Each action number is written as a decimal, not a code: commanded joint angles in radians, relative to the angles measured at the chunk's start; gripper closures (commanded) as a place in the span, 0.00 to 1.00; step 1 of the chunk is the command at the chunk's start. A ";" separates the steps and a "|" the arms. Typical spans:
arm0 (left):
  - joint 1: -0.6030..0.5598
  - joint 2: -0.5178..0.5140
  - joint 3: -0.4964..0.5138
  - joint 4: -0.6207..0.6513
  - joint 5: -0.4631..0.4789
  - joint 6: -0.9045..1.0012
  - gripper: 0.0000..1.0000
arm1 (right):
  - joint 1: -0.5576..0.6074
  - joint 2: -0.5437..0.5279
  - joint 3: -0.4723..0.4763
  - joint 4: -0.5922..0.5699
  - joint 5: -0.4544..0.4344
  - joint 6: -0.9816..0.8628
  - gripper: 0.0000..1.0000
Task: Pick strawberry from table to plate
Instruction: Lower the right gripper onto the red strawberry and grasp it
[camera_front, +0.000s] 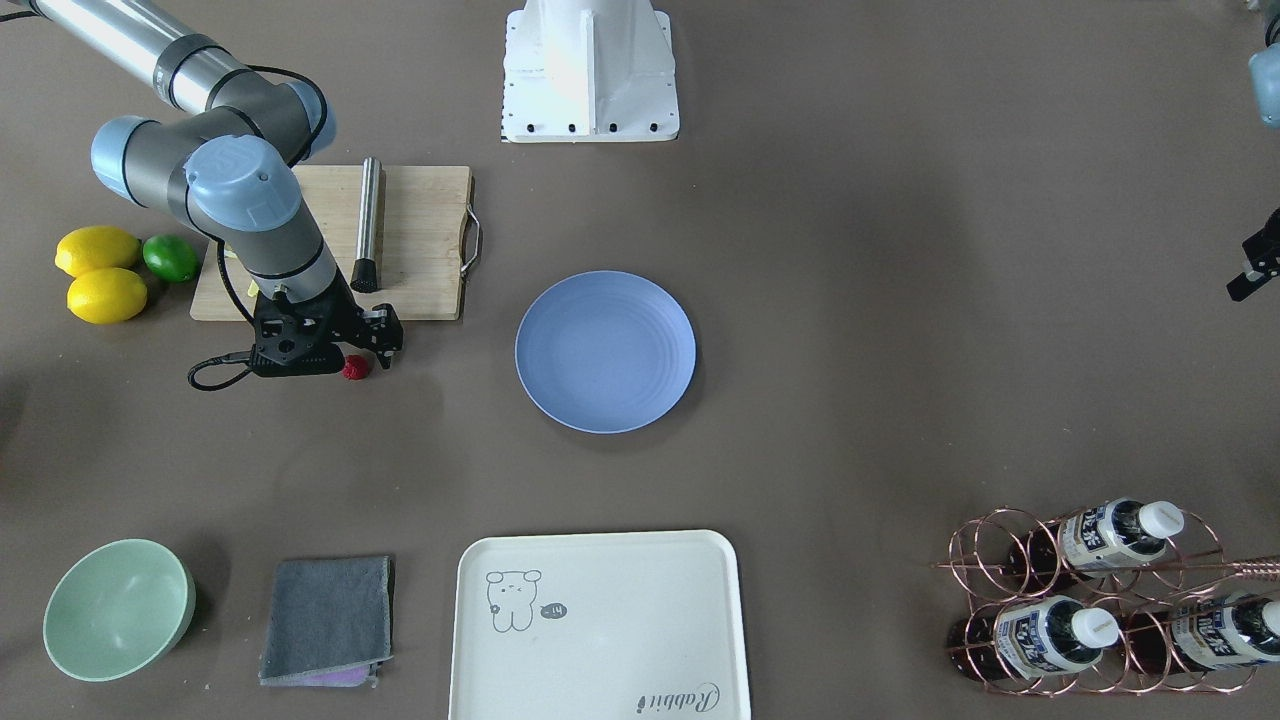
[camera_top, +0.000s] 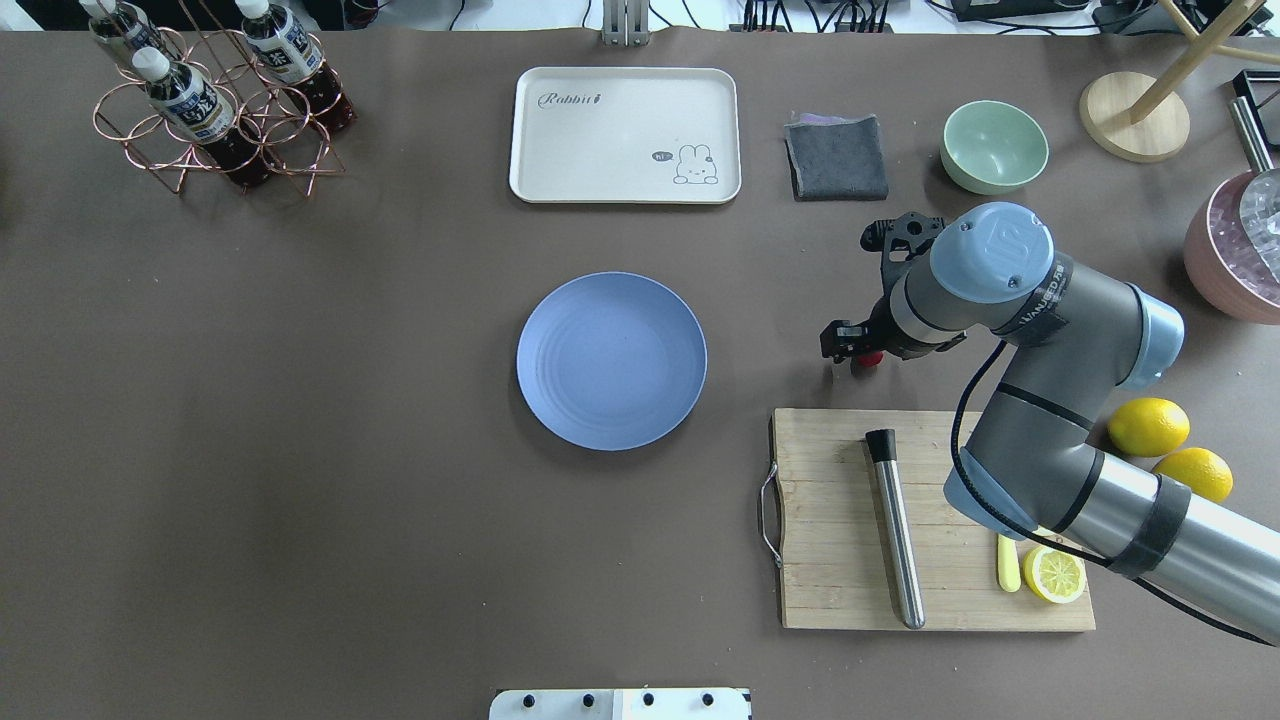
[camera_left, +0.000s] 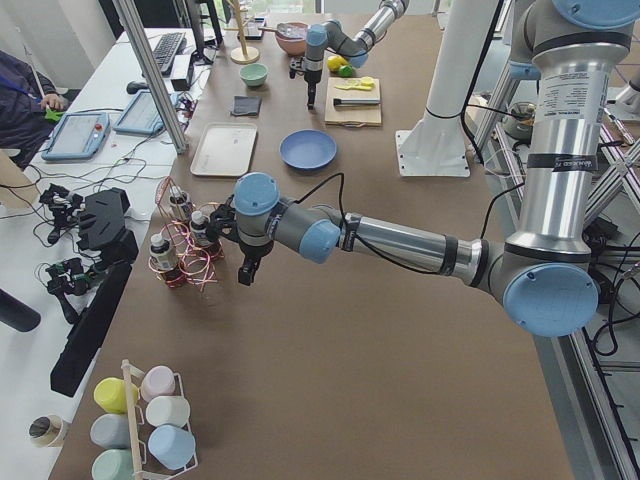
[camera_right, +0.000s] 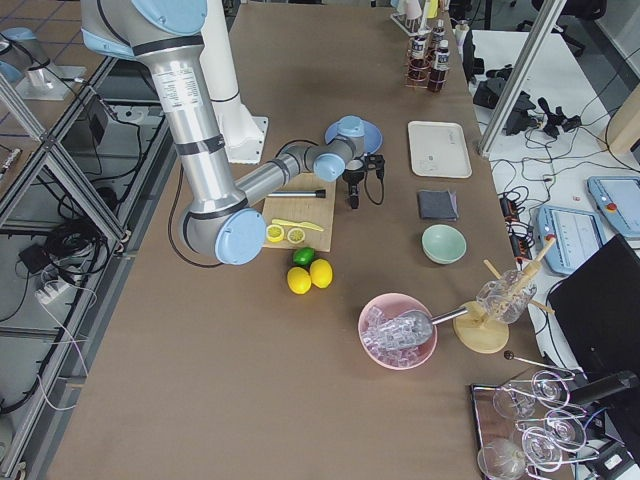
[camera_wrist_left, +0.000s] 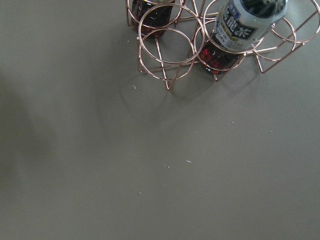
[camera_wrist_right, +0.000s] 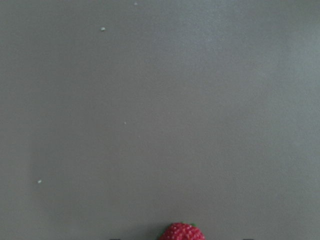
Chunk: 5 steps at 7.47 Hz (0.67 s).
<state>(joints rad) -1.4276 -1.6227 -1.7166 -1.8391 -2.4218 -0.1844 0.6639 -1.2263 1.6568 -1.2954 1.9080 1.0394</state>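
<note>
My right gripper grabs the strawberry by its rounded body (camera_front: 355, 368) next, to set the small red strawberry on the blue plate (camera_front: 605, 351).
The strawberry (camera_front: 355, 368) is a tiny red berry lying on the grey-brown table (camera_front: 850, 300), just off the cutting board's front edge. My right gripper (camera_front: 365, 352) is lowered over it and open. In the right wrist view the strawberry (camera_wrist_right: 181, 233) sits at the bottom centre, and the fingers barely show at the frame's edge, clear of it on both sides. The blue plate (camera_front: 605, 351) lies bare at mid-table, apart from the berry. My left gripper (camera_front: 1252, 272) hangs at the view's edge near the bottle rack; I cannot tell whether it is open or shut.
Behind the strawberry lies a wooden cutting board (camera_front: 420, 240) with a steel rod (camera_front: 367, 222) on it. Two lemons (camera_front: 97, 250) and a lime (camera_front: 170, 257) sit beside it. A green bowl (camera_front: 118, 608), grey cloth (camera_front: 328, 620), cream tray (camera_front: 598, 625) and bottle rack (camera_front: 1100, 600) line the operators' side.
</note>
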 joint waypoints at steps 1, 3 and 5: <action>-0.002 -0.002 0.002 0.000 0.001 0.000 0.02 | -0.004 0.004 -0.002 0.001 -0.003 0.002 0.34; -0.002 0.000 0.000 0.001 0.001 -0.001 0.02 | -0.007 0.008 -0.008 0.001 -0.003 0.019 0.86; -0.002 0.001 0.002 0.000 0.003 0.000 0.02 | -0.012 0.023 -0.005 0.001 -0.003 0.022 1.00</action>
<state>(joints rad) -1.4296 -1.6226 -1.7156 -1.8382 -2.4197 -0.1845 0.6544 -1.2150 1.6505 -1.2941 1.9052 1.0576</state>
